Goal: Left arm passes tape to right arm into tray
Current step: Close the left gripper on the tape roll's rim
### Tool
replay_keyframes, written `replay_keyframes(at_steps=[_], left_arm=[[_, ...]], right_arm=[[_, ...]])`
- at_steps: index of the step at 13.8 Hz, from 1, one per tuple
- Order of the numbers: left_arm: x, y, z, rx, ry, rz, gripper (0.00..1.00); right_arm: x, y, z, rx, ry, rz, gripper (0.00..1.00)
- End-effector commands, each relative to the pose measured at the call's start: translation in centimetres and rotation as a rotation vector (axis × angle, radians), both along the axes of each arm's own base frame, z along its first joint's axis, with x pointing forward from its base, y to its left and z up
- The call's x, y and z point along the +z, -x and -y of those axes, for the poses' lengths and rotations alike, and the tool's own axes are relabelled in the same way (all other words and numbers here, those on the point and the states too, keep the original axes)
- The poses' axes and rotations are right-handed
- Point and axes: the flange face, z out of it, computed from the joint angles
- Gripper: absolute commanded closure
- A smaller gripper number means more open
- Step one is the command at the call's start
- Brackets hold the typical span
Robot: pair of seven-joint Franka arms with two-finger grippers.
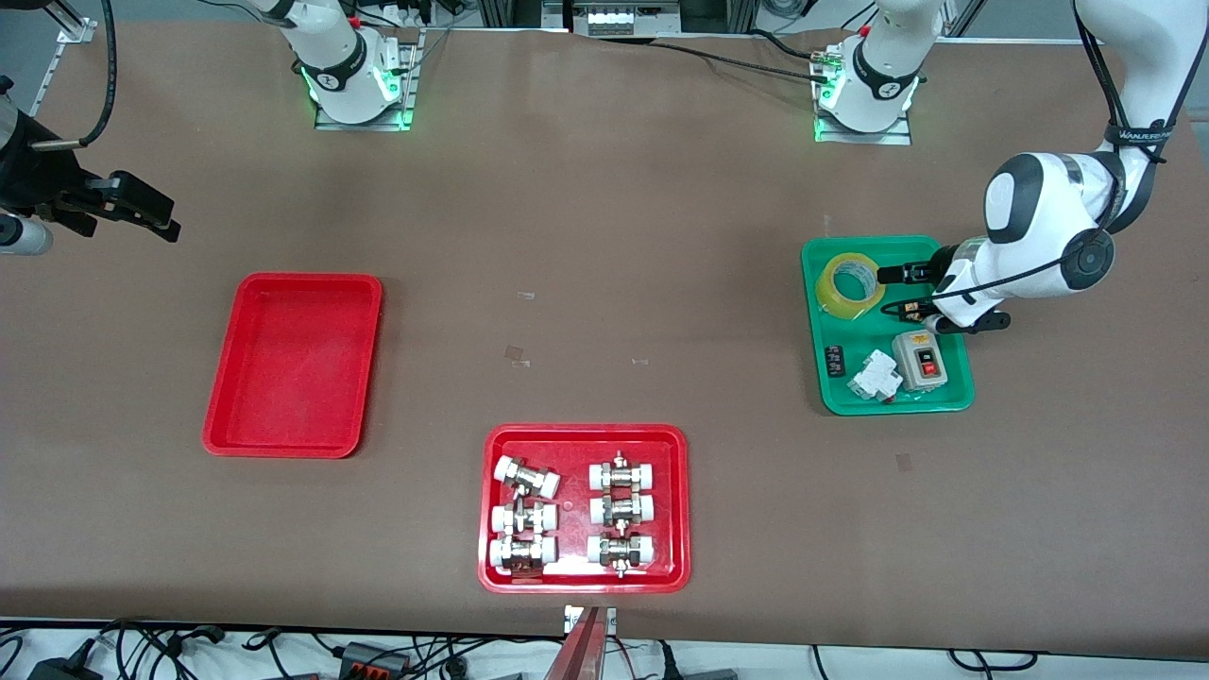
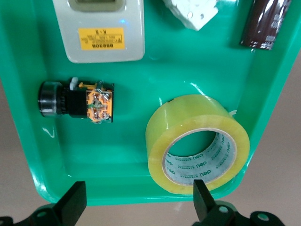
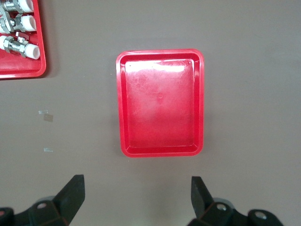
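Observation:
The opposite side of the roll [image 1: 829, 293] should stay free for my right gripper. My left gripper next needs to grab the roll by its ring side [image 1: 874, 278].
The tape [image 1: 845, 283], a yellowish roll with a white core, lies in the green tray [image 1: 822, 392] at the left arm's end of the table. It also shows in the left wrist view [image 2: 197, 141]. My left gripper [image 1: 886, 291] is open and empty just beside the roll, low over the green tray; in its wrist view [image 2: 138, 197] one fingertip [image 2: 202, 195] is at the roll's edge. My right gripper [image 1: 156, 217] is open and empty, up over the table at the right arm's end; it also shows in the right wrist view [image 3: 136, 193]. The plain red tray [image 1: 293, 364] lies empty below it [image 3: 161, 101].
The green tray also holds a grey switch box [image 1: 918, 361], a white breaker [image 1: 874, 376], a small black part [image 1: 833, 361] and an orange-and-black push-button part [image 2: 77, 100]. A red tray of metal fittings [image 1: 584, 507] sits near the front camera, mid-table.

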Motion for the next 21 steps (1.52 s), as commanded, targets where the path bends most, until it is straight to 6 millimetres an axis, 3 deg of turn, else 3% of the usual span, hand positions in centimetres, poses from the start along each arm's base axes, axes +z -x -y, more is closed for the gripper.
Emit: replay_keyframes(at_steps=[1, 8, 11, 15, 19, 21], left_arm=[[-1.2, 1.2, 0.7, 0.021, -0.002, 0.015, 0.0], [-3.1, 1.8, 1.0, 0.028, 0.013, 0.015, 0.0], [-3.6, 1.9, 1.0, 0.032, 0.021, 0.01, 0.1], [-4.2, 1.8, 0.7, 0.045, 0.029, 0.022, 0.36], [-3.9, 1.7, 0.6, 0.047, 0.025, 0.022, 0.83], [-3.6, 1.8, 0.8, 0.04, 0.022, 0.015, 0.99]], right_arm=[[0.4, 0.1, 0.0, 0.005, -0.015, 0.006, 0.0], [0.4, 0.1, 0.0, 0.005, -0.015, 0.006, 0.0], [0.4, 0.1, 0.0, 0.005, -0.015, 0.006, 0.0], [0.4, 0.1, 0.0, 0.005, -0.015, 0.006, 0.0], [0.4, 0.1, 0.0, 0.005, -0.015, 0.006, 0.0], [0.4, 0.1, 0.0, 0.005, -0.015, 0.006, 0.0]])
